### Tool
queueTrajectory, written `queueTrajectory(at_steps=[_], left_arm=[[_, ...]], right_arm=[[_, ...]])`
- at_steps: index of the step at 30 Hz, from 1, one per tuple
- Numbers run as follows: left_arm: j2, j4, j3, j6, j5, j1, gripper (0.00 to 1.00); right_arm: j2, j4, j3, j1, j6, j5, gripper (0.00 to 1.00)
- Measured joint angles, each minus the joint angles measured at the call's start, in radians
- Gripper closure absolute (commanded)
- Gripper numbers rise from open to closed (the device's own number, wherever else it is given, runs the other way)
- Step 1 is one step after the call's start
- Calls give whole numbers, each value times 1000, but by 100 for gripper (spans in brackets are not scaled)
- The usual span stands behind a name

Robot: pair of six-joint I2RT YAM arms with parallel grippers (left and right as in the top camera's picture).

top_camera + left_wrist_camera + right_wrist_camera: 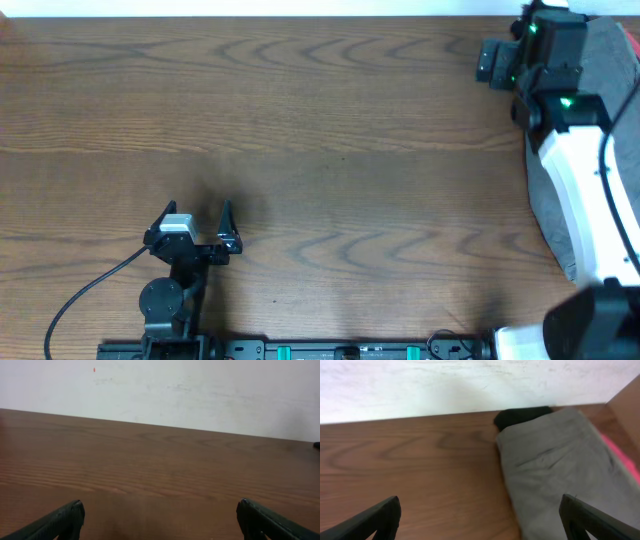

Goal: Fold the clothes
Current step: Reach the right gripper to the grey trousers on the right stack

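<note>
Next, my right gripper grabs the grey trousers by their edge facing the open table and draws them out for folding.
A folded pair of mid-grey trousers (555, 465) lies on the wooden table at the right of the right wrist view. A black garment (520, 416) sits behind it by the wall. In the overhead view the grey clothes (548, 205) lie at the table's right edge, mostly hidden under my right arm (548, 60). My right gripper (480, 507) is open and empty, high over the table, its right finger above the trousers' near edge. My left gripper (198, 222) is open and empty near the front left, far from the clothes; it also shows in the left wrist view (160, 512).
A pink item (622, 460) lies along the right side of the trousers. A brown panel (627, 400) stands at the right corner. A white wall (160, 390) runs along the table's back edge. A black cable (80, 295) trails from the left gripper's wrist.
</note>
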Motion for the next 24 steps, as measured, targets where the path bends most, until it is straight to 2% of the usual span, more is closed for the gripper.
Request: queueTrajectory(at_steps=[11, 14, 17, 24], left_arm=[[0, 0, 0, 0, 0, 0, 2], [0, 0, 0, 0, 0, 0, 2], [0, 0, 0, 0, 0, 0, 2], [0, 0, 0, 0, 0, 0, 2]], right_arm=[[339, 53, 83, -42, -208, 217, 1], [414, 72, 109, -56, -227, 240, 6], [483, 117, 133, -68, -244, 253, 15], [591, 198, 145, -98, -249, 268, 7]])
